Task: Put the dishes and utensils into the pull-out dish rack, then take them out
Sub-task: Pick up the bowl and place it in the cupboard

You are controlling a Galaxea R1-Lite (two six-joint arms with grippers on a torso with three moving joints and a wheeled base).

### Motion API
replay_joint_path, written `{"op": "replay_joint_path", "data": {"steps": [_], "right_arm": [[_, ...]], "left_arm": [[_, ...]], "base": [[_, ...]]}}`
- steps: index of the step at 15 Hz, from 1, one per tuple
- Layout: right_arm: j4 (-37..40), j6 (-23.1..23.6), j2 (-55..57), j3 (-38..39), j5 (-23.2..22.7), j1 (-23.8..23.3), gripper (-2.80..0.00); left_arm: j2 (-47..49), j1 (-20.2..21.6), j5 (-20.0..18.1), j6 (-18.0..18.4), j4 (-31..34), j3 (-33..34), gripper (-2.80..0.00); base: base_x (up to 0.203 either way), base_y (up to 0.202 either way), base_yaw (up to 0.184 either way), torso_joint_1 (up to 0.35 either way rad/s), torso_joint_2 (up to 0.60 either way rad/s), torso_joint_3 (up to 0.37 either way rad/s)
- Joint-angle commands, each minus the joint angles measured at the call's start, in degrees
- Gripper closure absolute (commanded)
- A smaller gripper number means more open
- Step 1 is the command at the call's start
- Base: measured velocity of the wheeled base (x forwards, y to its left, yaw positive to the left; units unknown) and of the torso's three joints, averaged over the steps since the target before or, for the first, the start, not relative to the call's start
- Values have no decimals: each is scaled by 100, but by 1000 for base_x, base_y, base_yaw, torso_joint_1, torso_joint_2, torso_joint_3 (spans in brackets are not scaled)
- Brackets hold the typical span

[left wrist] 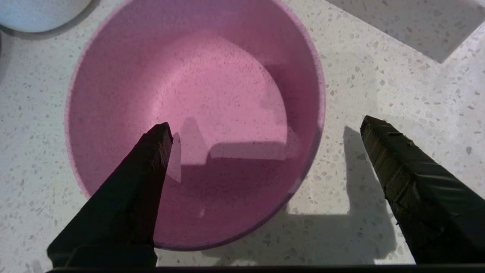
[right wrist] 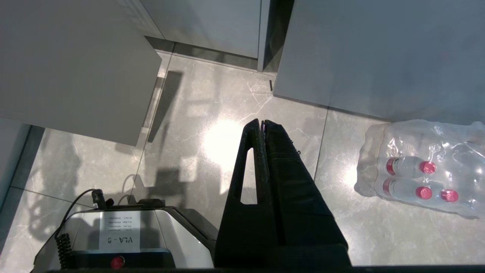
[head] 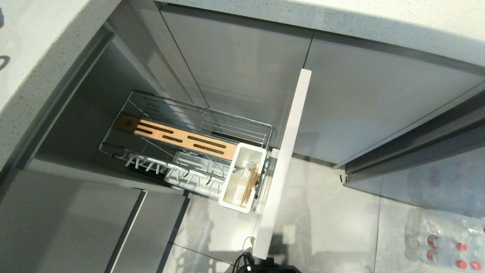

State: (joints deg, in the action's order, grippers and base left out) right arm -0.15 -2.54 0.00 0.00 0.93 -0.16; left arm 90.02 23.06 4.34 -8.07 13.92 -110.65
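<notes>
I should close my left gripper on the pink bowl (left wrist: 197, 94) now, as my fingers reach below the bowl's rim (left wrist: 318, 141) on both sides.
A matte pink bowl (left wrist: 197, 94) sits upright and empty on the speckled white countertop (left wrist: 379, 94). My left gripper (left wrist: 264, 123) hangs open just above it, one finger (left wrist: 151, 159) over the bowl's inside and the other (left wrist: 394, 159) outside over the counter, with the rim between them and untouched. In the head view the pull-out dish rack (head: 212, 121) stands drawn out of the cabinet, and light wooden chopsticks (head: 252, 182) lean in its white utensil cup (head: 242, 151). My right gripper (right wrist: 262, 122) is shut and empty, parked above the floor. Neither arm shows in the head view.
The rack has a slotted wooden strip (head: 182, 140), a white pronged tray (head: 178, 172) and a pale front panel (head: 288, 151). A white bowl's edge (left wrist: 38, 11) lies beside the pink bowl. A pack of water bottles (right wrist: 424, 170) lies on the floor near my base (right wrist: 125, 235).
</notes>
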Motion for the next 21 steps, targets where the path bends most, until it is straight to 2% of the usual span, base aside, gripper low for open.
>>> {"op": "replay_joint_path", "data": {"steps": [1,4,5,14,19,21], "right_arm": [[-1,-8,0,0,-3,-2,0],[-3,-1,4,0,-2,-2,0],[-2,-1,0,0,-3,-2,0],[0,-3,4,0,-3,-2,0],[-2,-1,0,0,1,-2,0],[-3,-1,9,0,4,-2,0]], "left_arm": [[-14,14,-13,-10,15,28,-280],[-37,23,-39,-2,15,97,-280],[-37,23,-30,-2,15,105,0],[-300,-17,-39,-2,-17,262,0],[-1151,-192,-45,4,-27,561,0],[-1659,-268,-218,2,-11,729,0]], "base": [[0,0,0,0,0,0],[0,0,0,0,0,0],[0,0,0,0,0,0],[0,0,0,0,0,0],[0,0,0,0,0,0],[0,0,0,0,0,0]]}}
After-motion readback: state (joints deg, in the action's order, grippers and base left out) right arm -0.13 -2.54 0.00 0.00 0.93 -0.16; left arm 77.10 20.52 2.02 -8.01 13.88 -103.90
